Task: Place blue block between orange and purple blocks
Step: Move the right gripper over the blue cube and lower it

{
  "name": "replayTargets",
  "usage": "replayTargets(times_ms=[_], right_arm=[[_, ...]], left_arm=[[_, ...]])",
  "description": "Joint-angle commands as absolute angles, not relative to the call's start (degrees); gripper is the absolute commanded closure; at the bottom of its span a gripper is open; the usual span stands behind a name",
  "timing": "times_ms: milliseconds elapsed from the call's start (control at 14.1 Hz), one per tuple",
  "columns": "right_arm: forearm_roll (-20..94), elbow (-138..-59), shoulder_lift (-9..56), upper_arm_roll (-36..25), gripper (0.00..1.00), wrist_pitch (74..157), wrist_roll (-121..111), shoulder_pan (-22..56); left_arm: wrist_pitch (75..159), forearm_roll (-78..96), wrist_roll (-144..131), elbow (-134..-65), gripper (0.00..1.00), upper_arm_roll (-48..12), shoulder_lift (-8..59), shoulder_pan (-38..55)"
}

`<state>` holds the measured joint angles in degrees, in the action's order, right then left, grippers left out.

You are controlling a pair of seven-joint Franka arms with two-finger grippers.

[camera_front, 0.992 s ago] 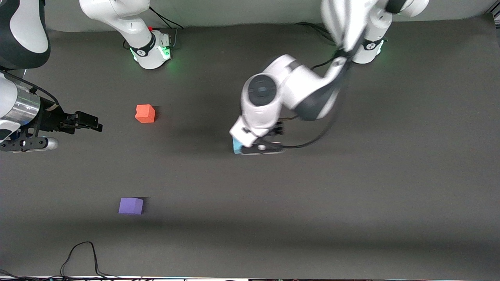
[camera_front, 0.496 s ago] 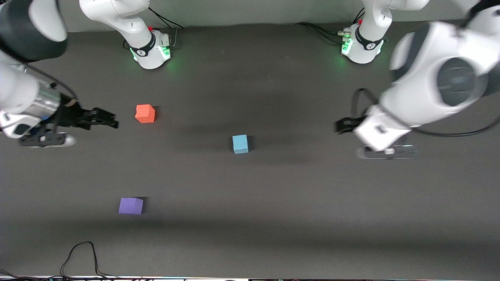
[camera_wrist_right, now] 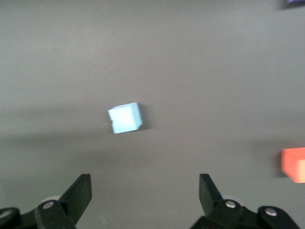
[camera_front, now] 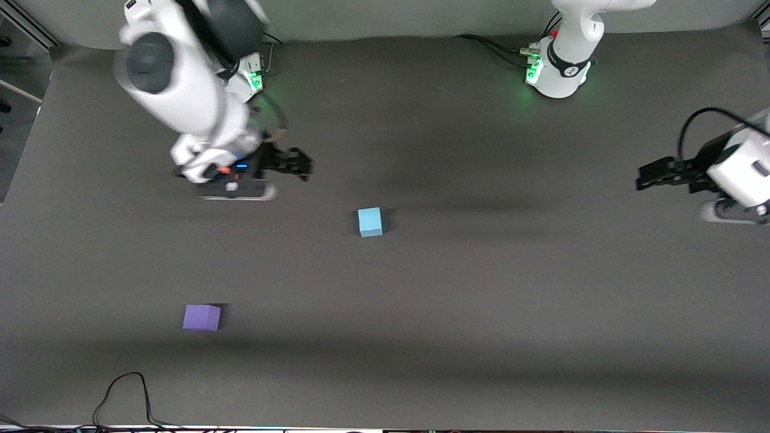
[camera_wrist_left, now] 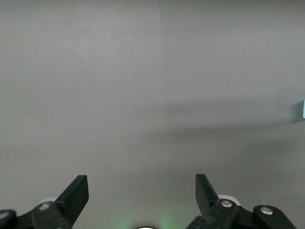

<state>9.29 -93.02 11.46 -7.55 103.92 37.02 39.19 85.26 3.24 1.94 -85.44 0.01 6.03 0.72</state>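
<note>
The blue block (camera_front: 370,221) is to go between the orange and purple blocks, so the right gripper will next grab it by its opposite sides.
The blue block (camera_front: 370,221) is a light sky-blue cube lying free on the dark mat near the table's middle. It also shows in the right wrist view (camera_wrist_right: 125,118) and as a sliver in the left wrist view (camera_wrist_left: 303,109). The purple block (camera_front: 201,317) lies nearer the front camera, toward the right arm's end. The orange block (camera_wrist_right: 293,164) shows in the right wrist view; in the front view the right hand hides it. My right gripper (camera_front: 302,165) (camera_wrist_right: 145,183) is open and empty, short of the blue block. My left gripper (camera_front: 643,178) (camera_wrist_left: 142,183) is open and empty at the left arm's end.
The two arm bases (camera_front: 240,78) (camera_front: 559,72) stand at the table's back edge. A black cable (camera_front: 129,391) lies at the front edge near the purple block. The dark mat (camera_front: 481,300) covers the table.
My left gripper let go of the blue block and drew back to its own end of the table. My right arm swung in from the table's edge, over the orange block, toward the blue block.
</note>
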Motion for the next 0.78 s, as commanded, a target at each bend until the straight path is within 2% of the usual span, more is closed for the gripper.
replayTargets(times_ms=[0,496,708], right_arm=[[13.43,-90.79,18.61,-8.44,0.00,108.61,41.83,43.58],[10.39,-90.61,28.73,-8.35,0.00,116.45,43.07,49.39],[9.14,-91.40,30.67,-8.35,0.00,118.38,41.32,50.36]], left_arm=[[85.43,1.41,3.43,-88.33,0.00,-0.53,1.50,-0.44],[85.17,-0.18,1.14,-88.15,0.00,-0.71,0.35,1.22],[85.17,-0.09,1.14,-88.15,0.00,3.67,0.35,6.13]])
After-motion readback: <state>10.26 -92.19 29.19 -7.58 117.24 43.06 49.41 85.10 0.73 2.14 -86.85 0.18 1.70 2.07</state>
